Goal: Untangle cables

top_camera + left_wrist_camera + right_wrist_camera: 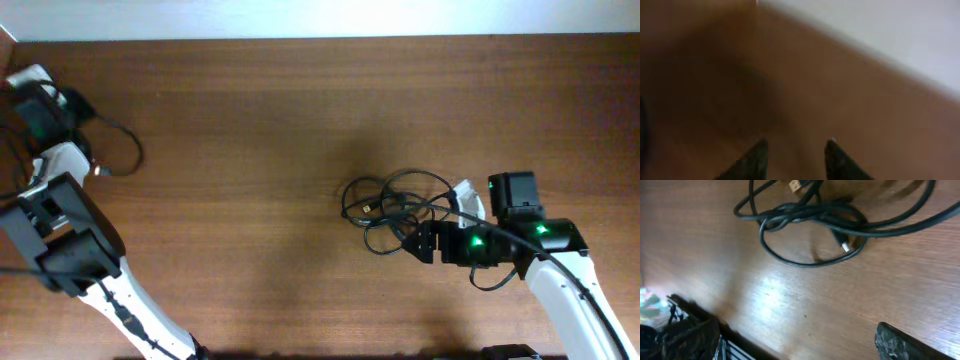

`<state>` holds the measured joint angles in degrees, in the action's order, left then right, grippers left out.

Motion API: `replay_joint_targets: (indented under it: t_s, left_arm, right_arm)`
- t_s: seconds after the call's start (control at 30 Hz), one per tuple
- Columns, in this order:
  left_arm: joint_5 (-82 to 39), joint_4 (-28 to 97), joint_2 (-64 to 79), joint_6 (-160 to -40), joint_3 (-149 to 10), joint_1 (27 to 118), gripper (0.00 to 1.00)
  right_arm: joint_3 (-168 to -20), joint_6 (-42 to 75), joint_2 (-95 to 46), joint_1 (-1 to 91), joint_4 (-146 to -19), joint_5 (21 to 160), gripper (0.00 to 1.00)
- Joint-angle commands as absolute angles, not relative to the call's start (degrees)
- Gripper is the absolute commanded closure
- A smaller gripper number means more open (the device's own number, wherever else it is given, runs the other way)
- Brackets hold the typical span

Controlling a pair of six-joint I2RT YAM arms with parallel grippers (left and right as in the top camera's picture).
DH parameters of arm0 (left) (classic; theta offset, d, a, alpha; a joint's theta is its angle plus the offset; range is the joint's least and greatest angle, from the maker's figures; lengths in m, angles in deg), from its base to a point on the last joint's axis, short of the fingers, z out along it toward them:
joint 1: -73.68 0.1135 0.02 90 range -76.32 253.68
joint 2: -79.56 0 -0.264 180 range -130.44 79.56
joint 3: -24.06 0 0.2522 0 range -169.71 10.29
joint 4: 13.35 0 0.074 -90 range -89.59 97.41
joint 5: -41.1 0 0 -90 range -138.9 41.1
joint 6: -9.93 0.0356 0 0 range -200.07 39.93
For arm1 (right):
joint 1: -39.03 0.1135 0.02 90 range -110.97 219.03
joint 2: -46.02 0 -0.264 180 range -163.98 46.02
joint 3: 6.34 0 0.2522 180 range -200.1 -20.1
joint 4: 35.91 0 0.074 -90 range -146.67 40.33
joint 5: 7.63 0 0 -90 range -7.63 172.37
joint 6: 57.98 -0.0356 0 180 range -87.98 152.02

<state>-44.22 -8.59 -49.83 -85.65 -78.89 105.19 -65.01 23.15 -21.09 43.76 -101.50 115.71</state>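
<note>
My left gripper is to take hold of one cable's black loop next, away from the plugs, so that the cable's ends stay free to untangle.
The cables [395, 205] lie in a loose tangled bunch of thin black loops on the wooden table, right of centre. In the right wrist view they fill the top [810, 217], with a metallic plug [844, 245] inside one loop and a gold-coloured plug end [795, 185] at the top edge. My right gripper [425, 242] is open and empty, just beside the bunch's near right side; its fingers [795, 342] are spread wide over bare wood. My left gripper [797, 145] is nearly closed and empty over bare wood near the table's far edge, far from the cables.
The left arm [60, 215] is folded along the table's left edge, with a separate thin black cable [125, 150] looping on the wood beside it. The right arm [560, 280] reaches in from the lower right. A white wall [890, 30] runs behind the table's far edge.
</note>
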Motion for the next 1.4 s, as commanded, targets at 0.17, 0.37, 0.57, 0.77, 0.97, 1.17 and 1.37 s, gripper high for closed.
replay_joint_targets:
  t_s: [0.17,0.37,0.57,0.77,0.97,1.17,1.37]
  left_arm:
    - [-42.2,21.4,-45.5,-92.5,-82.7,100.8,0.01]
    - [-18.2,25.4,-24.3,-92.7,-82.8,96.3,0.01]
    - [8.0,40.2,-20.8,-92.0,-82.8,89.8,0.01]
    - [-5.0,61.2,-20.8,-84.3,-82.8,68.6,0.01]
    - [-57.7,75.9,-19.4,-113.3,-82.8,45.3,0.01]
    - [-80.0,82.8,-4.8,-148.4,-71.9,27.8,0.01]
    - [-31.5,22.6,-2.6,-150.6,-44.7,27.7,0.01]
  right_arm:
    - [-65.8,23.0,-20.7,49.3,-99.3,115.5,0.01]
    - [-65.8,24.2,-20.7,49.3,-97.5,114.7,0.02]
    - [-66.4,24.2,-20.6,47.7,-95.3,114.5,0.01]
    - [-73.5,24.2,-10.9,39.2,-110.0,105.6,0.01]
    - [-73.5,24.0,8.2,31.8,-117.9,96.5,0.01]
    - [-73.5,20.9,11.4,35.5,-118.3,96.4,0.01]
    - [-73.5,6.5,11.4,39.2,-118.2,94.3,0.01]
